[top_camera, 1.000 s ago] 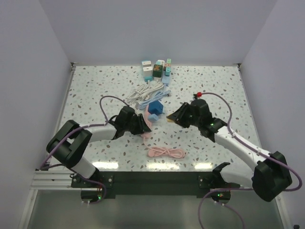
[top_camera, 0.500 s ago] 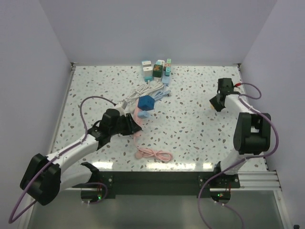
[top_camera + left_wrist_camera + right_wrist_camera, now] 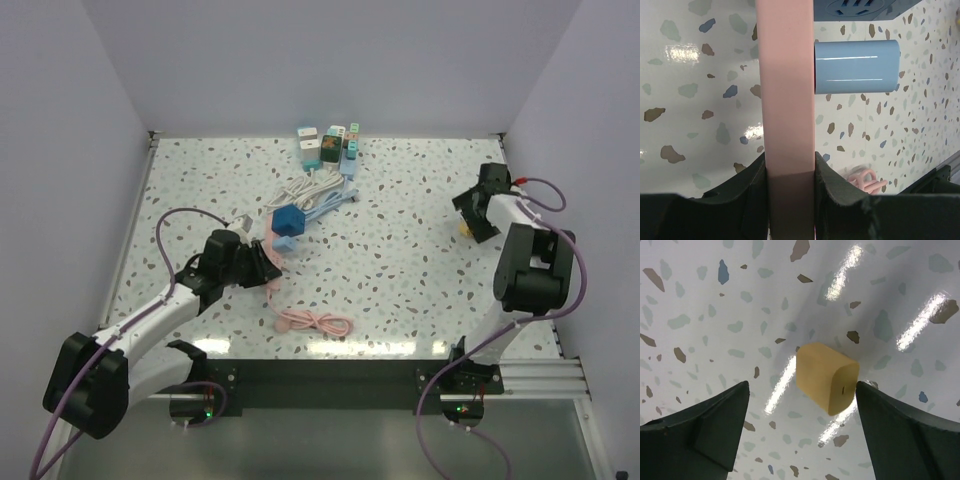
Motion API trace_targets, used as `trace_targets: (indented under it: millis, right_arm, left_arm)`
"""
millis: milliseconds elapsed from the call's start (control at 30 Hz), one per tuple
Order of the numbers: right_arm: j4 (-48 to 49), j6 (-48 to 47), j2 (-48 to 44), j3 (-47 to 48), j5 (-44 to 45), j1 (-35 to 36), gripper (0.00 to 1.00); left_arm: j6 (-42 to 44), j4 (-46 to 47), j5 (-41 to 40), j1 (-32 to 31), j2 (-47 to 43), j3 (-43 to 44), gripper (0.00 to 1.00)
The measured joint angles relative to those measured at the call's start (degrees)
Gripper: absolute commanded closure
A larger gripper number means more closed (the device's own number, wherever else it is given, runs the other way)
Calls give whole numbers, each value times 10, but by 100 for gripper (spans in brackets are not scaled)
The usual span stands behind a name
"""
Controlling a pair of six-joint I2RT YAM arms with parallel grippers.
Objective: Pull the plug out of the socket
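Note:
The light blue block (image 3: 285,244) needs to come off the socket. My right gripper will grab it next by opposite sides of the part of its body that sticks out.
My left gripper (image 3: 262,264) is shut on a pink socket bar (image 3: 787,90), its fingers (image 3: 837,180) pressed against both flat sides. A light blue block (image 3: 856,66) juts from the bar's right side. At the table's far right, the yellow plug (image 3: 464,227) lies loose on the surface. My right gripper (image 3: 472,214) hangs just above it, open. In the right wrist view the yellow plug (image 3: 827,377) sits between the spread fingers (image 3: 715,425), nearer the right one, and neither finger touches it.
A dark blue cube (image 3: 288,220) sits just beyond the pink bar. White and light blue cables (image 3: 312,192) lie behind it, and several small adapters (image 3: 326,145) stand at the back edge. A coiled pink cable (image 3: 315,322) rests near the front. The right wall is close to the right arm.
The right arm swung from the table's middle to the far right with the yellow plug, then opened and let it go. The left arm drew back leftward with the pink bar.

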Motion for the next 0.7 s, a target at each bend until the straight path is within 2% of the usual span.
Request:
trace_targets:
  millis: [267, 400, 500, 633, 700]
  right_arm:
    - [-14, -11, -148, -40, -68, 1, 10]
    - [-3, -30, -203, -70, -142, 45, 11]
    - [26, -43, -208, -102, -195, 135, 11]
    - [80, -43, -207, -138, -266, 310, 12]
    - [110, -38, -206, -147, -291, 370, 12]
  left_arm:
    - [0, 8, 5, 0, 12, 0, 100]
    - [1, 22, 14, 1, 33, 0, 100]
    - [2, 33, 21, 1, 48, 0, 100]
    - [2, 39, 28, 1, 60, 0, 100]
    - [2, 41, 32, 1, 66, 2, 100]
